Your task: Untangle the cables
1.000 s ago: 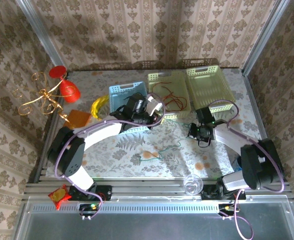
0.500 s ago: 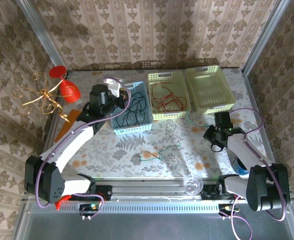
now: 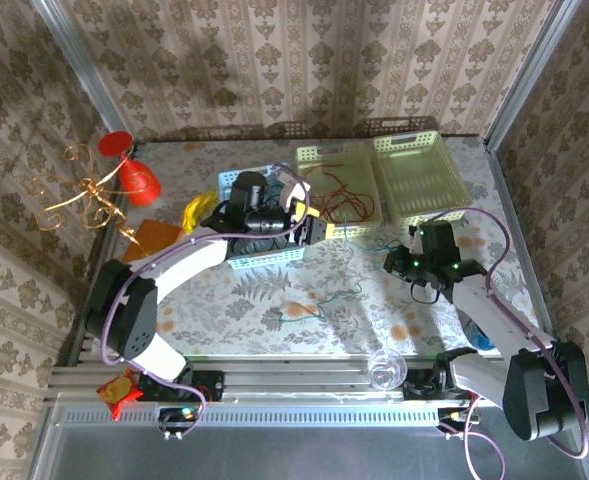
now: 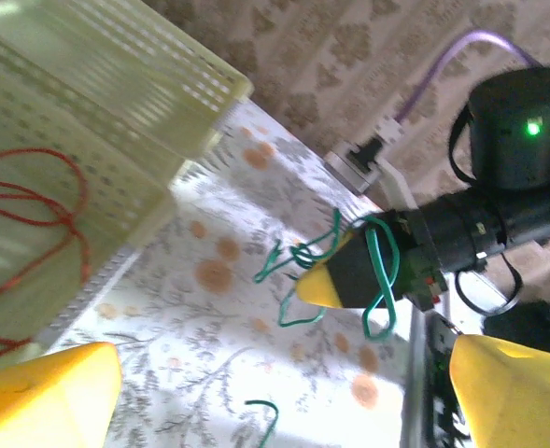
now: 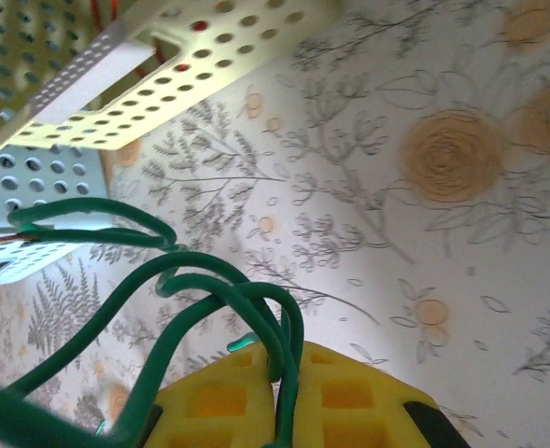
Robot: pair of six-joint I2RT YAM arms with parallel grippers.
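My left gripper grabs the green cable's loose end next, to pull it out and untangle it. That leaves the heap of cable to my right gripper.
A green cable [image 5: 209, 280] is bunched between the yellow pads of my right gripper [image 5: 303, 362], which is shut on it. In the top view that gripper [image 3: 396, 263] hovers right of centre. From it the green cable [image 3: 319, 300] trails down onto the floral table. My left gripper [image 3: 312, 226] is open at the front corner of the blue basket [image 3: 264, 255], its yellow fingertips [image 4: 41, 397] wide apart with nothing between them. It faces the right gripper [image 4: 345, 280] and the green loops [image 4: 382, 280]. A red cable [image 3: 336, 192] lies in the yellow-green basket [image 3: 319, 153].
A second yellow-green basket [image 3: 419, 175] sits at the back right. A gold wire stand [image 3: 79, 195] with a red goblet [image 3: 139, 182] stands at the left edge. A clear glass [image 3: 382, 370] is at the front rail. Yellow bananas [image 3: 196, 210] lie left of the blue basket.
My left gripper swung right across the blue basket to its front right corner and opened. My right gripper shifted a little left, still holding the green cable.
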